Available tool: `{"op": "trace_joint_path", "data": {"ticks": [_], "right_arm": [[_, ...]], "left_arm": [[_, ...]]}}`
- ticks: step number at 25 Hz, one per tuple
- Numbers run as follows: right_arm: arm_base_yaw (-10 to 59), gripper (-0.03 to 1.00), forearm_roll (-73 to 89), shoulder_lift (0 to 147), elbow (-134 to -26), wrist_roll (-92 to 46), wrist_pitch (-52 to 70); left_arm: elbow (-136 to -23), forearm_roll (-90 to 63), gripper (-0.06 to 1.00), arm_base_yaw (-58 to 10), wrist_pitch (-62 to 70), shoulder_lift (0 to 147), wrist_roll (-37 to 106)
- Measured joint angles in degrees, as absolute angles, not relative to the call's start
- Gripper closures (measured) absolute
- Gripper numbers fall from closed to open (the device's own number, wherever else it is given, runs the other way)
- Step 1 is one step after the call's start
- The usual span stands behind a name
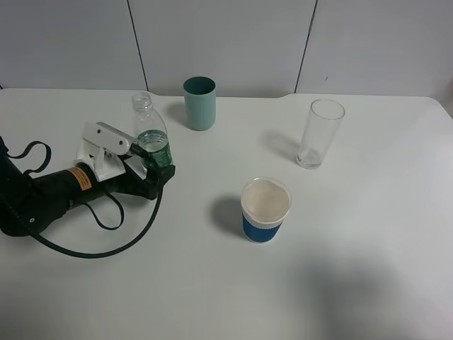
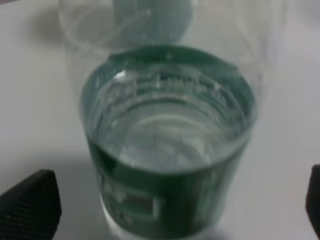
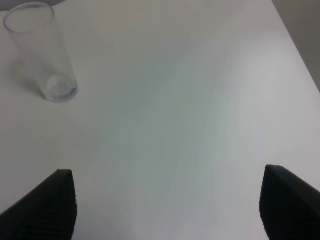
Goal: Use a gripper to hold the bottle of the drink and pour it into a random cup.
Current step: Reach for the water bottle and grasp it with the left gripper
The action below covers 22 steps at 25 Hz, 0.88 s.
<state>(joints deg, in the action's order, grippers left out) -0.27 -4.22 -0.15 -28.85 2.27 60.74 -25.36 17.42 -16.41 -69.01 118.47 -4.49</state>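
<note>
I need to grab the bottle by its green label band [image 1: 155, 146] with my left gripper, so the bottle's open neck [image 1: 142, 102] stays free to pour into a cup.
The clear bottle [image 1: 150, 134] with a green label band and an open ribbed neck stands upright on the table at the left, with the clear drink [image 2: 165, 135] showing through its wall. My left gripper [image 1: 153, 160] lies low on the table with its black jaws on either side of the bottle [image 2: 170, 150]; the fingertips [image 2: 30, 207] stand apart from its wall, so it is open. The teal cup [image 1: 199, 103] stands behind and to the right of the bottle, blurred behind it in the left wrist view [image 2: 150, 20]. My right gripper [image 3: 165, 210] is open and empty over bare table.
A white paper cup with a blue sleeve [image 1: 265, 210] stands in the middle front. A tall clear glass [image 1: 318, 133] stands at the right, also in the right wrist view [image 3: 42, 52]. Black cables [image 1: 106, 234] loop on the table by the left arm.
</note>
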Motion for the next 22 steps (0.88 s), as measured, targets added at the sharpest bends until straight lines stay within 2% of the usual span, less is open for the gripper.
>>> {"op": "trace_joint_path", "data": {"ticks": [22], "right_arm": [[-0.27, 0.22, -4.22, -0.15, -28.85, 2.27, 60.74]], "left_arm": [[-33.23, 18.14, -0.05, -16.41, -69.07, 119.70, -7.45]]}}
